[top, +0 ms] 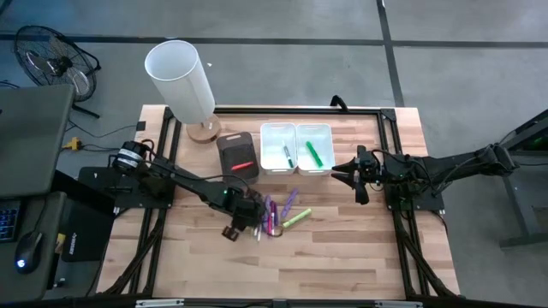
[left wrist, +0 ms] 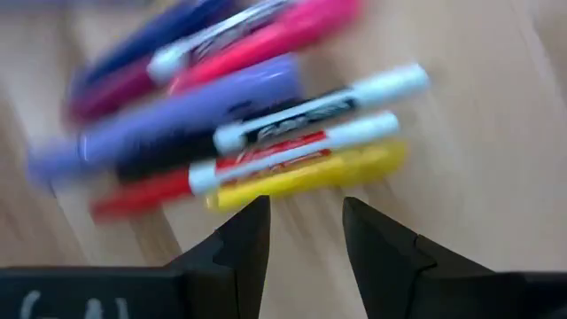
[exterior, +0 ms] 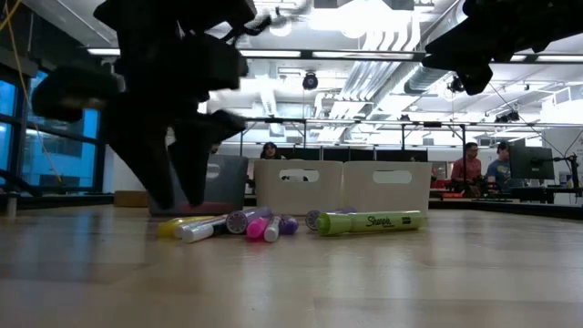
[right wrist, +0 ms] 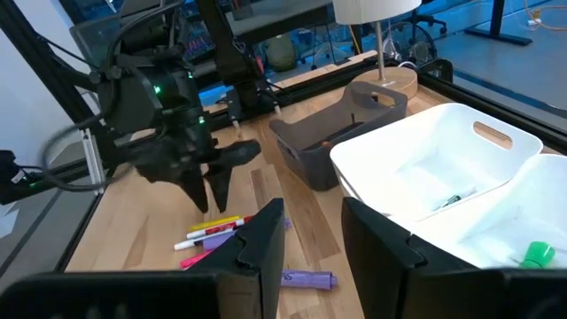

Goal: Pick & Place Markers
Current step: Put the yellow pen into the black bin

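Bare wood separates my fingers from the yellow marker point(left wrist: 310, 173); my left gripper should lower about 3 cm and move about 2 cm toward the marker, then close on it.
Several markers point(top: 276, 214) lie in a loose pile on the table's middle: yellow, red, purple, pink and a bright green one point(exterior: 369, 221). In the left wrist view the yellow marker point(left wrist: 310, 173) and a red one point(left wrist: 257, 164) lie nearest my fingers. My left gripper point(top: 240, 224) points down at the pile's left edge, open point(left wrist: 306, 213), with nothing between its fingers; in the low view it stands just left of the markers point(exterior: 178, 191). My right gripper point(top: 349, 178) waits open point(right wrist: 310, 232) in the air, right of the white bins.
A dark bin point(top: 238, 156) holds a red marker point(top: 242, 165). Two white bins point(top: 296, 128) stand side by side at the far side, each holding a green marker point(top: 314, 154). A white lamp point(top: 181, 81) stands at the far left. Bare wood lies toward the near edge.
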You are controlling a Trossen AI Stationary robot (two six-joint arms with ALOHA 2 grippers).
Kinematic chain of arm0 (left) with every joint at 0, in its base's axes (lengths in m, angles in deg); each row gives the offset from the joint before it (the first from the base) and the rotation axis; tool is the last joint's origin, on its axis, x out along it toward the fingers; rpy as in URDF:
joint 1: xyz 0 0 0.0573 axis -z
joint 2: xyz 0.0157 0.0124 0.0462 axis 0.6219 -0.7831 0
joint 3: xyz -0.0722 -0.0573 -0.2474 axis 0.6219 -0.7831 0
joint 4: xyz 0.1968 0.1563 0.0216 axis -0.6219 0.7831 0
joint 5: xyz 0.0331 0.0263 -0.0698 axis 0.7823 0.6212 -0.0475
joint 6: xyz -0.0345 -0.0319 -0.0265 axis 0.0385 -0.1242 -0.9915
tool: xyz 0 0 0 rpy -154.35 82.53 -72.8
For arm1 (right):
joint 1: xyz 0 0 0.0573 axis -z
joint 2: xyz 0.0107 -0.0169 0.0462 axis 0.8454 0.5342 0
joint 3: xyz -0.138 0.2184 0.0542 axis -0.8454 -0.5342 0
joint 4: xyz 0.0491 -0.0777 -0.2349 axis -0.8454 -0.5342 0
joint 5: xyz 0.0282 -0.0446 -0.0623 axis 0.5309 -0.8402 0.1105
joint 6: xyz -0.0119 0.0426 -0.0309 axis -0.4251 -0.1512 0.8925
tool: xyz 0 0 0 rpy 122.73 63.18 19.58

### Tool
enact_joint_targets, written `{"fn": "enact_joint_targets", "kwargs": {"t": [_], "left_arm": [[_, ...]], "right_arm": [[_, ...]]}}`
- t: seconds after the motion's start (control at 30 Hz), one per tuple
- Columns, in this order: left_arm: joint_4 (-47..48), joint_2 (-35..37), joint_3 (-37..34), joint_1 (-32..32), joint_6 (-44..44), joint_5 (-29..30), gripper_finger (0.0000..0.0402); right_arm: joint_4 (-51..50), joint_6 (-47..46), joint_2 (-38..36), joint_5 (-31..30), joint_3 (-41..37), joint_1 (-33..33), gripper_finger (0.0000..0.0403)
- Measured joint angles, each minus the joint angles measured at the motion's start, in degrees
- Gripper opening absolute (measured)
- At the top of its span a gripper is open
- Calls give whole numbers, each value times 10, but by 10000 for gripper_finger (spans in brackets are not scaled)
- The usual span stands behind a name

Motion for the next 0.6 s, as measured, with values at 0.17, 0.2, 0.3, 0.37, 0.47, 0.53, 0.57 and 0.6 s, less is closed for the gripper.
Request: {"fn": "enact_joint_targets", "kwargs": {"t": [0.17,0.2,0.3,0.37,0.47,0.53,0.57,0.6], "left_arm": [[1,0,0,0,-291,6,140],[1,0,0,0,-333,8,140],[1,0,0,0,-454,13,140],[-2,0,0,0,-517,14,140],[-7,-1,0,0,-581,26,140],[-18,-12,0,0,-605,34,140],[-17,-17,0,0,-615,38,140],[-14,-20,0,0,-626,39,140]], "right_arm": [[0,0,0,0,0,0,103],[0,0,0,0,0,0,103],[0,0,0,0,0,0,103],[0,0,0,0,0,0,103],[0,0,0,0,0,0,103],[0,0,0,0,0,0,103],[0,0,0,0,0,0,103],[0,0,0,0,0,0,103]]}}
